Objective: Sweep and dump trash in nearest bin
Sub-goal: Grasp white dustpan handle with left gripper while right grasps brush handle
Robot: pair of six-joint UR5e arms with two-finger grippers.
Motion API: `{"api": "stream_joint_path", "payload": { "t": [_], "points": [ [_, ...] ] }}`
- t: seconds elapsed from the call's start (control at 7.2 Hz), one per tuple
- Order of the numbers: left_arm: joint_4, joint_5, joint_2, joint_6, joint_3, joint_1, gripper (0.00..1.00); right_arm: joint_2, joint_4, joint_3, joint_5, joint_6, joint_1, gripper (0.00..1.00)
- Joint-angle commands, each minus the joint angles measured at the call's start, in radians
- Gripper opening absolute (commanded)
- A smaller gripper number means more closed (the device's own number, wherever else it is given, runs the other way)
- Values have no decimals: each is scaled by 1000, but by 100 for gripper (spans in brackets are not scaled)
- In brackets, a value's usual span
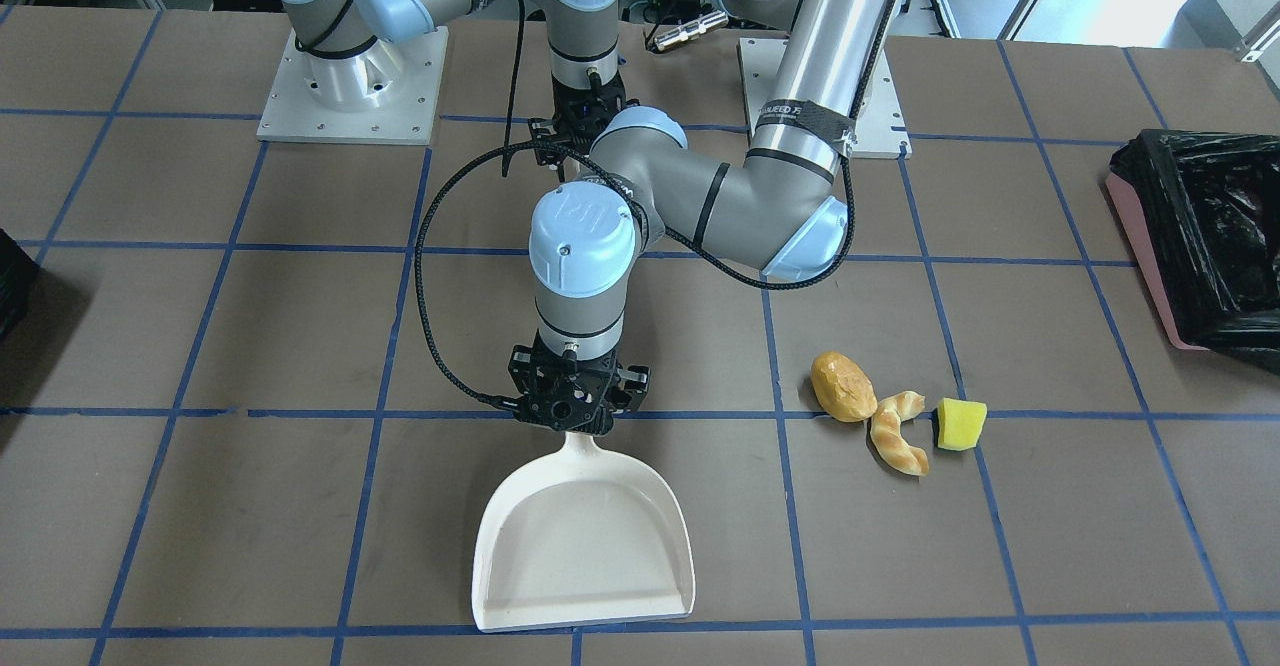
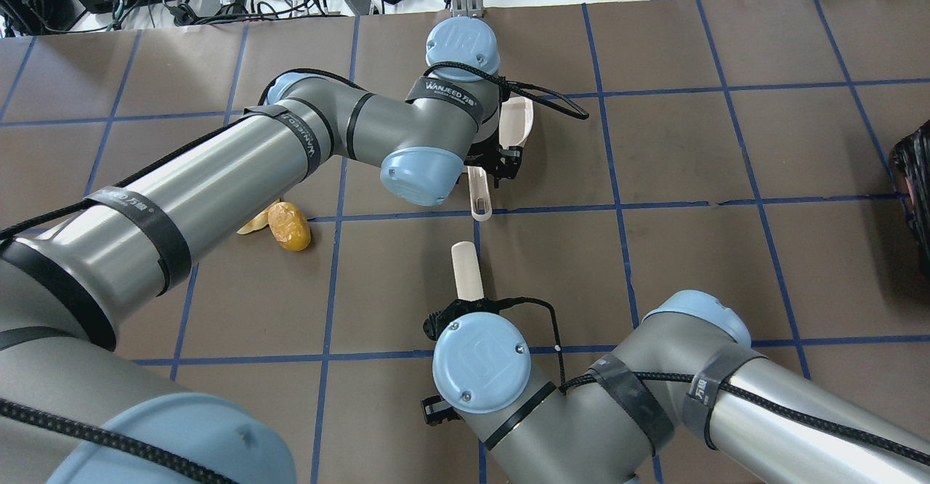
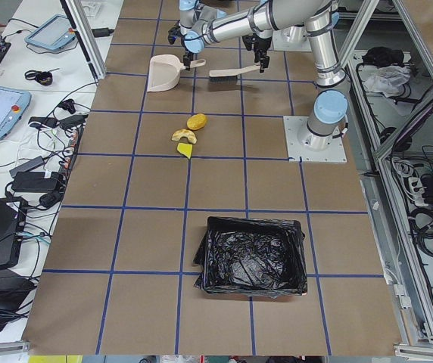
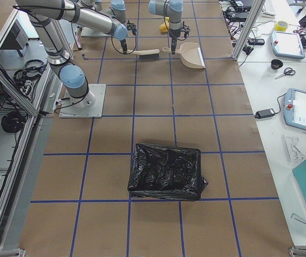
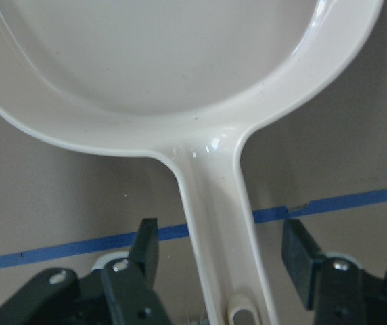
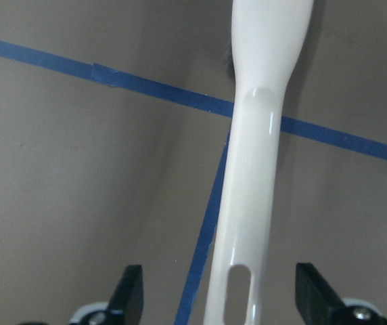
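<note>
My right gripper grabs the brush by its white handle (image 6: 244, 203) next, to sweep the trash into the dustpan.
The trash lies together on the table: a golden-brown lump (image 1: 843, 386), a tan croissant-like twist (image 1: 898, 431) and a yellow-green cube (image 1: 961, 423). The pink bin (image 1: 1140, 236) with its black bag stands farther along at that end. My left gripper (image 5: 220, 247) is open, its fingers on either side of the handle of the cream dustpan (image 1: 585, 546) without touching it. My right gripper (image 6: 220, 298) is open as well, straddling the white handle of the brush (image 6: 261, 169), which lies flat beside the dustpan (image 3: 163, 73).
A second container (image 4: 166, 171) lined with a black bag stands towards the table's other end. The table is brown with a grid of blue tape. Both arm bases (image 1: 350, 96) sit at the robot's edge. Screens and cables lie on side benches (image 3: 4, 113).
</note>
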Motion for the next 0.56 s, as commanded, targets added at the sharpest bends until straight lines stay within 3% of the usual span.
{"api": "stream_joint_path", "payload": {
  "t": [0.0, 0.14, 0.28, 0.42],
  "points": [
    [-1, 0, 0, 1, 0, 0, 63, 12, -2, -1, -2, -7, -4, 77],
    [-1, -1, 0, 1, -1, 0, 47, 13, -2, -1, -2, -10, -4, 74],
    [-9, -2, 0, -1, -1, 0, 19, 13, -2, -1, -2, -13, -7, 71],
    [-18, -2, 0, -1, -1, 0, 0, 13, -2, -1, -2, -18, -8, 68]
  ]
}}
